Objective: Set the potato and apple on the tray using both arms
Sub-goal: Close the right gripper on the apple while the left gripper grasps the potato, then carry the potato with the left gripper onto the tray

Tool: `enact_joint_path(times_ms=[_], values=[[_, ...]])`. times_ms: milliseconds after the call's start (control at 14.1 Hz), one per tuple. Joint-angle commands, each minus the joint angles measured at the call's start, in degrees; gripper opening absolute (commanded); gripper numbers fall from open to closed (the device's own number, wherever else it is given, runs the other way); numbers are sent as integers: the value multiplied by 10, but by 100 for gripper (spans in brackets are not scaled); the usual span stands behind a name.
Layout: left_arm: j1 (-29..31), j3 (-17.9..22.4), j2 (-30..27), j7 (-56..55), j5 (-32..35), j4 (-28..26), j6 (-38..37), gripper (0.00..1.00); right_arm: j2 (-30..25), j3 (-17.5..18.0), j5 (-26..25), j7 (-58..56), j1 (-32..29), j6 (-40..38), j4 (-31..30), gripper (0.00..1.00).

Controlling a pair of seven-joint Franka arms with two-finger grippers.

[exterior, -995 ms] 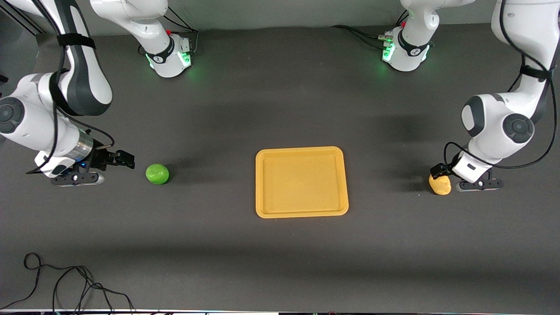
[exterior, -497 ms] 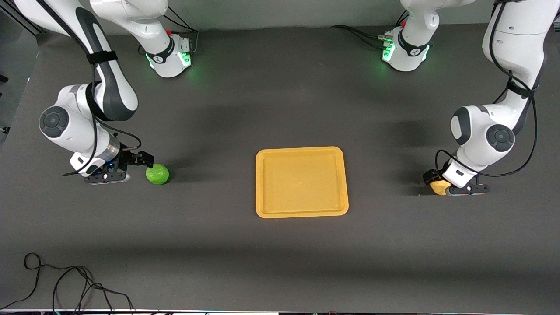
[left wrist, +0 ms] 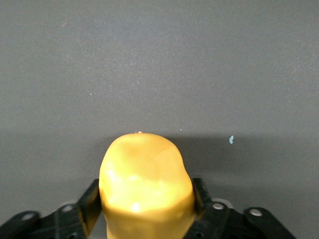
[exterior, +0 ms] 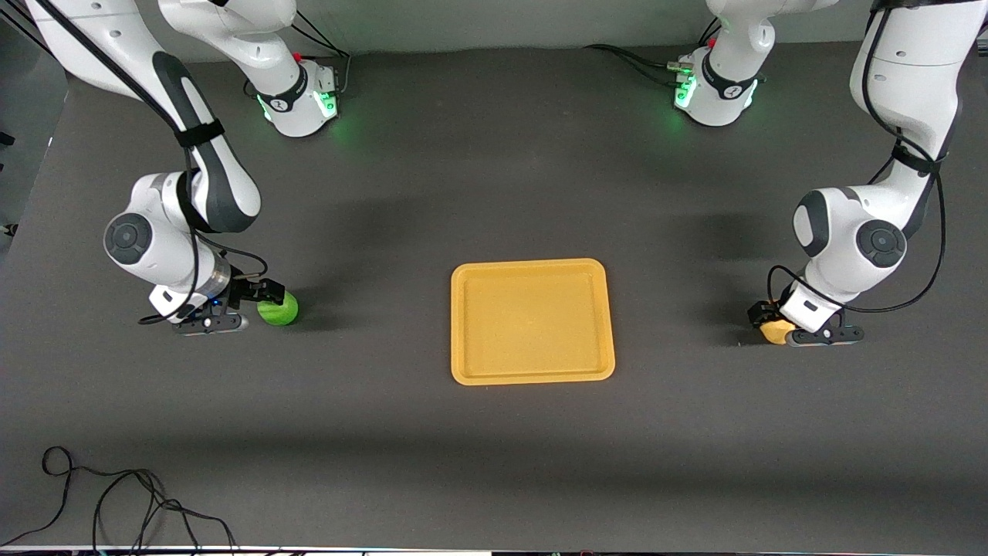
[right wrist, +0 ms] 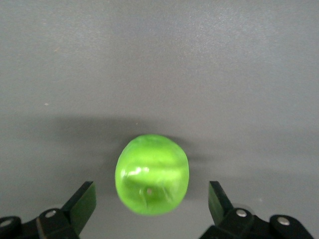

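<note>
My fingertips are apart above the apple, so my right gripper should come down before it closes on the green apple (exterior: 280, 309).
The yellow-tan potato (exterior: 774, 330) lies on the dark table toward the left arm's end. My left gripper (exterior: 769, 321) is down on it, its fingers pressed against both sides of the potato (left wrist: 146, 184) in the left wrist view. The green apple (exterior: 280, 309) lies on the table toward the right arm's end. My right gripper (exterior: 267, 301) is low beside it, open, its fingers standing apart on either side of the apple (right wrist: 152, 174) without touching it. The orange-yellow tray (exterior: 532, 320) lies empty between the two.
A black cable (exterior: 116, 502) loops on the table at the corner nearest the front camera, at the right arm's end. The two green-lit arm bases (exterior: 301, 100) (exterior: 714, 93) stand at the table's edge farthest from that camera.
My right arm has moved toward the apple, bringing its open fingers around it. My left arm came down over the potato, then stayed almost still.
</note>
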Motion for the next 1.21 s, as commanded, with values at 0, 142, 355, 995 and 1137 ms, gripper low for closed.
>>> enact_joint_path(times_ms=[0,142,355,995,1137], values=[[3,-1,2,-6,7,4,6,64,21,-4,-10,-3,6,28,3,100],[3,-1,-4,-6,7,5,0,56,30,-4,-10,0,6,26,2,100],[3,-1,-22,-17,6,8,-5,53,39,-4,-10,2,5,27,3,100],[-15,-8,-109,-60,6,34,-146,49,64,-4,-9,2,2,29,6,98],[-27,-8,-126,-84,6,38,-169,48,61,-4,-10,2,3,28,7,72]])
